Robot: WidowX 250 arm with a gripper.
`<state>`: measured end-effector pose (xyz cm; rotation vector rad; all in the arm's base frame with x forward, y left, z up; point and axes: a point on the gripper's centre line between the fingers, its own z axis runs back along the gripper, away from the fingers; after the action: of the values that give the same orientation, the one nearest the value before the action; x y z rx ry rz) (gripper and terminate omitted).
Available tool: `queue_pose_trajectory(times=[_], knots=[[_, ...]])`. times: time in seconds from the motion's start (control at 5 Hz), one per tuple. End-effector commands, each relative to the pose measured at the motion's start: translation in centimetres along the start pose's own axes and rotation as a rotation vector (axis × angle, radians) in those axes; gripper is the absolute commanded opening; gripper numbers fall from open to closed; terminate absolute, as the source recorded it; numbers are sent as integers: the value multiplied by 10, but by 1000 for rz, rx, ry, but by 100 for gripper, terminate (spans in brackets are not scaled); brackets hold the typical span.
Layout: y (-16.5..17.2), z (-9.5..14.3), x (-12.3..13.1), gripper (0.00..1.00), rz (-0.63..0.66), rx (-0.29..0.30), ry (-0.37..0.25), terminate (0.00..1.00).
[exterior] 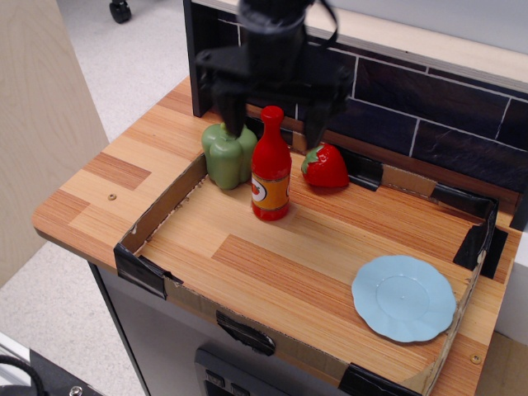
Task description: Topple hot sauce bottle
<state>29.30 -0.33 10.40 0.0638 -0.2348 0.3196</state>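
Observation:
My gripper grabs the hot sauce bottle (271,169) by its capped neck (272,125) next, to topple the bottle.
The hot sauce bottle (271,169) is glossy red with an orange-yellow label and stands upright on the wooden table inside the cardboard tray. My black gripper (273,124) is open, raised behind the bottle. Its left finger (233,114) hangs over the green pepper, its right finger (315,124) sits by the strawberry, and the bottle's cap shows between them. The jaws do not touch the bottle.
A green bell pepper (228,154) stands just left of the bottle. A red strawberry (325,167) lies to its right. A light blue plate (403,298) lies at the front right. A low cardboard wall (161,206) rims the tray. A dark tiled backsplash (429,103) stands behind.

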Motion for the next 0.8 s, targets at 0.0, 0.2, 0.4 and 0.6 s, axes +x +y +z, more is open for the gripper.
queue_pose_trajectory(times=[0.0,0.2,0.4,0.6], knots=[[-5,3,23,100,66,-14,36,0],[-6,0,26,100,107,22,47,0],[-4,-3,24,100,121,55,74,0],[-6,-8,22,100,154,104,84,0]])
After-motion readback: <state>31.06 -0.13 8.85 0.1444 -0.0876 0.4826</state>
